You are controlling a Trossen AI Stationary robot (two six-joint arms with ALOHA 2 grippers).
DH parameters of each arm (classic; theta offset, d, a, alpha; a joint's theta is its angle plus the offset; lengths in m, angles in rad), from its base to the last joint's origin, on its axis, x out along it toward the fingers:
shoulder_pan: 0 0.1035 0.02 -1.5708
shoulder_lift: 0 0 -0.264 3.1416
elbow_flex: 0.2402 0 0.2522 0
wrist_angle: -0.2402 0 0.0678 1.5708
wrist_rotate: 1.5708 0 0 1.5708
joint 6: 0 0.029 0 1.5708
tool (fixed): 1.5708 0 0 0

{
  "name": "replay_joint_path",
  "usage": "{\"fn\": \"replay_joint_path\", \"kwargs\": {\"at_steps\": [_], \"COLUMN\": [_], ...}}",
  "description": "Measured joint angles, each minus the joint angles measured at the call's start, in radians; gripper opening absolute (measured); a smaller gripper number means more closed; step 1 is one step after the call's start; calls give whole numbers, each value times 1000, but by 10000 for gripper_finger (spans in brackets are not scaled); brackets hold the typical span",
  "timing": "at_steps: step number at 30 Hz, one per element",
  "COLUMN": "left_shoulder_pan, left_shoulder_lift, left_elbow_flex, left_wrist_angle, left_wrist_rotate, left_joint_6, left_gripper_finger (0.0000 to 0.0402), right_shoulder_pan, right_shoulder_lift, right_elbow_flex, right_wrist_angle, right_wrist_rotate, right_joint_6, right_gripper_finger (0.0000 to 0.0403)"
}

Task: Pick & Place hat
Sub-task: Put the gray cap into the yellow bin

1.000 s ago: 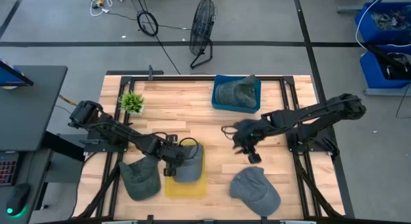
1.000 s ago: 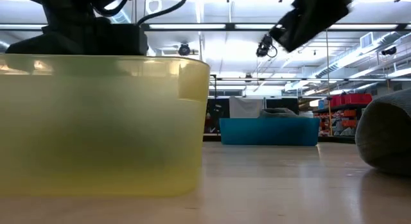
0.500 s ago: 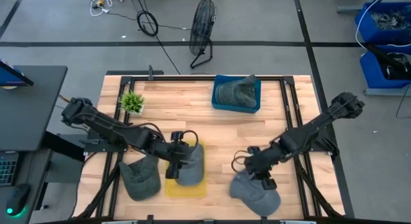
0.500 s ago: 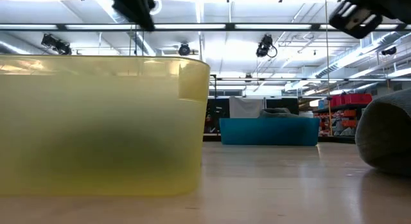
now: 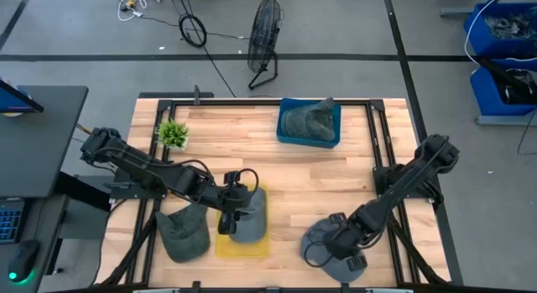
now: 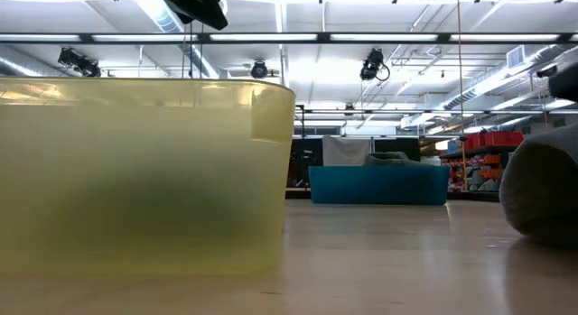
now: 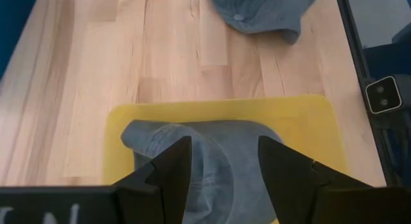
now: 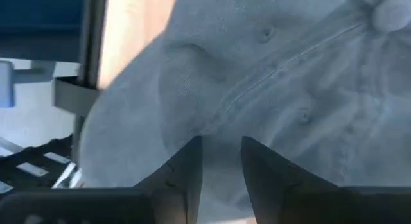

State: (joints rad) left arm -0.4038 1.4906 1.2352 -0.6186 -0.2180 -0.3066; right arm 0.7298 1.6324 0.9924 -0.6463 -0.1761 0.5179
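My right gripper pinches the raised cloth of the hat's top along its seam (image 8: 221,124) next, since the grey hat's brim (image 8: 125,134) lies flat and wide.
A grey hat (image 5: 317,238) lies on the table near its near right corner. My right gripper (image 5: 346,253) is down over the crown (image 8: 289,70), open, with a fingertip on either side of a seam. A blue-grey hat (image 5: 252,217) lies in the yellow bin (image 5: 243,247). My left gripper (image 7: 225,163) hangs open above it, touching nothing. A dark green hat (image 5: 183,232) rests on the table left of the bin. Another hat (image 5: 306,118) sits in the blue bin (image 5: 285,135) at the far side. My right gripper comes at the grey hat's crown (image 8: 212,115) from above, slanting down, one finger (image 8: 186,163) on each side of a seam. I cannot tell whether the fingertips touch the cloth. The hat lies flat on the table.
A small green plant (image 5: 172,132) stands at the far left of the table. The table's black frame rail (image 5: 394,234) runs close to the right arm. Bare wood lies between the yellow bin and the blue bin.
My right gripper has swung from the table's middle toward the near edge and come down onto the grey hat. My left gripper has risen out of the yellow bin, and the blue-grey hat has stayed in it.
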Motion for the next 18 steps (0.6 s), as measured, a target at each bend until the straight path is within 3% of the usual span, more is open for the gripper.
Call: {"fn": "replay_joint_path", "kwargs": {"at_steps": [9,12,16,18], "left_shoulder_pan": [0,0,0,0], "left_shoulder_lift": [1,1,1,1], "left_elbow_flex": [0,0,0,0], "left_wrist_angle": [2,2,2,2], "left_wrist_rotate": [0,-1,-1,-1], "left_joint_6": [2,2,2,3], "left_gripper_finger": [183,183,183,183], "right_shoulder_pan": [8,8,4,4], "right_shoulder_lift": [118,161,189,181], "right_elbow_flex": [2,6,6,4], "right_wrist_angle": [23,26,44,49], "right_wrist_rotate": [21,48,39,31], "right_joint_6": [-68,-146,-239,-289], "right_gripper_finger": [106,80,15,10]}}
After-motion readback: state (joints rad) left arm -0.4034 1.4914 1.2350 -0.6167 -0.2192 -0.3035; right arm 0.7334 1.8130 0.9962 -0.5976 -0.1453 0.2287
